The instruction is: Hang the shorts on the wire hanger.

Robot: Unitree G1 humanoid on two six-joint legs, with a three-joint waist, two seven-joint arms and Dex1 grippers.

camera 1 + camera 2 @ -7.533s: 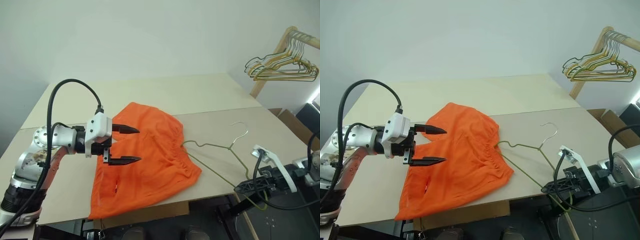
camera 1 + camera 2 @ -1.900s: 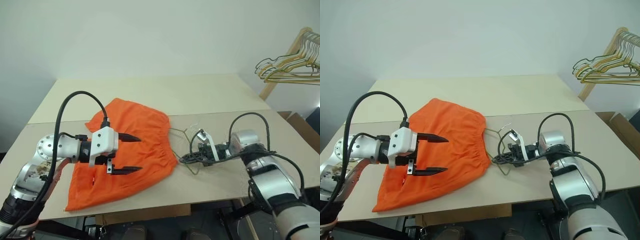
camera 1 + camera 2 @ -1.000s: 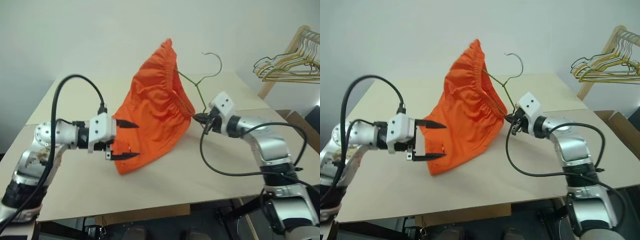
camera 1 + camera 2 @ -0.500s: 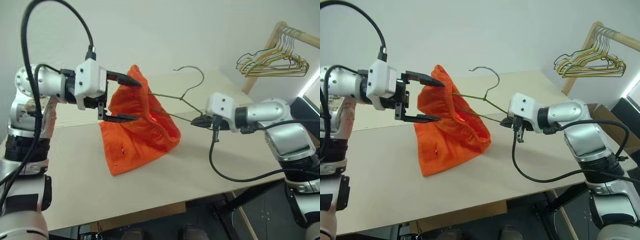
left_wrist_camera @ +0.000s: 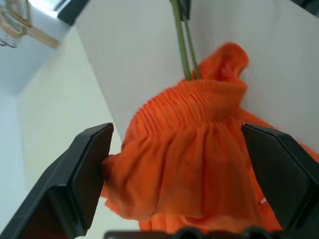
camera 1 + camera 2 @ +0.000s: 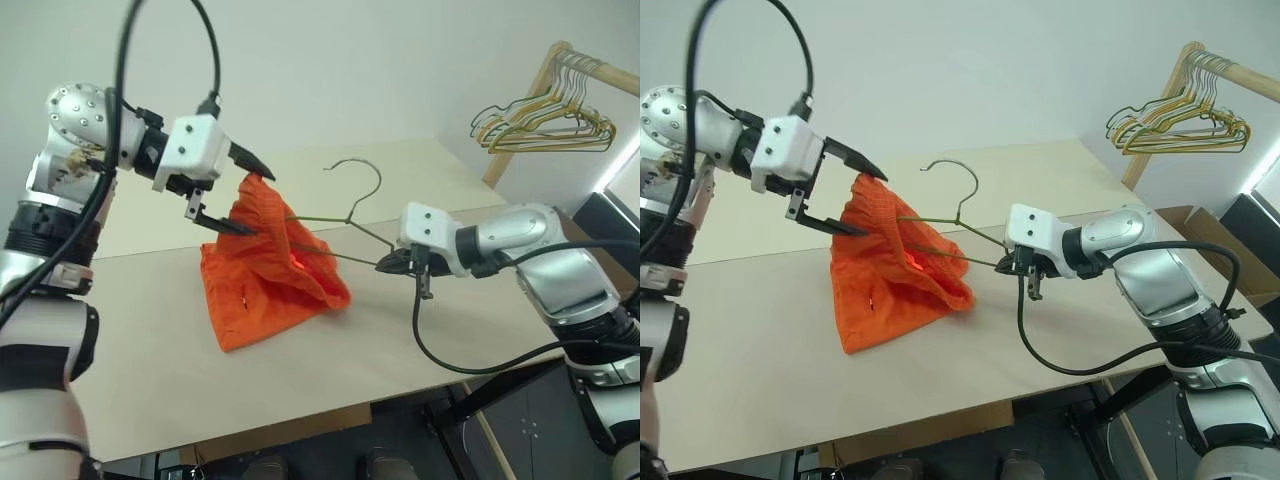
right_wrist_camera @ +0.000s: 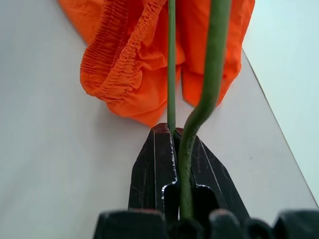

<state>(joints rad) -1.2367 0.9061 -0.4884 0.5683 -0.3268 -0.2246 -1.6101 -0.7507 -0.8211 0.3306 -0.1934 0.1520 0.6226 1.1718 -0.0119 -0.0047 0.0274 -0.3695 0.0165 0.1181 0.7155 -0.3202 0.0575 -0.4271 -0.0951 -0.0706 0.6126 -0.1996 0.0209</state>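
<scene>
My left gripper grabs the shorts' gathered waistband [image 6: 258, 205] next, to hold the shorts on the wire hanger's end when my right gripper lets go of the hanger [image 6: 350, 222].
The orange shorts [image 6: 268, 282] are threaded onto one arm of the wire hanger [image 6: 352, 212], with their lower part resting on the table [image 6: 130, 340]. My right gripper [image 6: 393, 264] is shut on the hanger's near corner and holds it tilted above the table, hook up; in the right wrist view the wire [image 7: 171, 74] runs from the closed fingers [image 7: 159, 164] into the waistband [image 7: 119, 59]. My left gripper [image 6: 255, 201] is open, its fingers straddling the raised top of the shorts. In the left wrist view the gathered waistband [image 5: 192, 104] lies between the spread fingers [image 5: 87, 169].
A bunch of wire hangers [image 6: 545, 125] hangs from a wooden rail at the far right, off the table. A black cable [image 6: 450, 350] loops below my right wrist. The table's front edge runs near the bottom of the eye views.
My left gripper has risen and moved in to straddle the top of the shorts. The right gripper has tipped the hanger lower and the shorts have sagged toward the table.
</scene>
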